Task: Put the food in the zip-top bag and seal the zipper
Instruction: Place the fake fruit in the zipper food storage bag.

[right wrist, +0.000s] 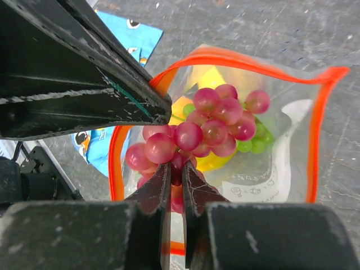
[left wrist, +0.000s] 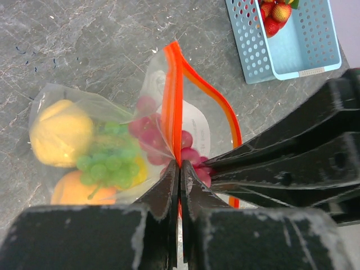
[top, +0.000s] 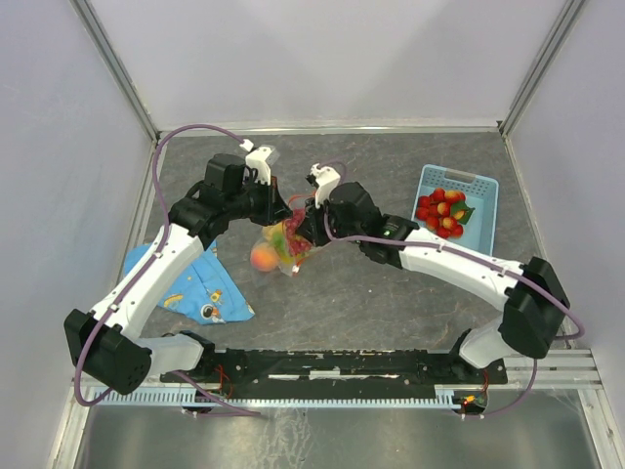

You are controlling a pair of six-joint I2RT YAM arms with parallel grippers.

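Note:
The grape bunch is at the bag's opening, so it's too early to let go. My right gripper should keep holding my purple grape bunch (right wrist: 208, 121) and first lower it about 6 cm and move it about 4 cm to the left, into the bag.
The zip-top bag (top: 278, 246) hangs above the table's middle between both arms, its mouth spread open. My left gripper (left wrist: 180, 166) is shut on the orange-red zipper (left wrist: 174, 90) at one edge of the mouth. Inside the bag lie a yellow lemon (left wrist: 61, 132), green grapes (left wrist: 107, 160) and an orange peach (left wrist: 76, 194). My right gripper (right wrist: 176, 169) is shut on a purple grape bunch (right wrist: 208, 121), which sits within the zipper's loop (right wrist: 247, 59) over the other food. The bag's white label (right wrist: 270, 180) shows through the plastic. No slider tab is visible.
A light-blue basket (top: 480, 195) holding red strawberries (top: 441, 213) stands at the right back of the table. A blue patterned cloth (top: 200, 283) lies at the left, under the left arm. Grey walls close in the sides and back.

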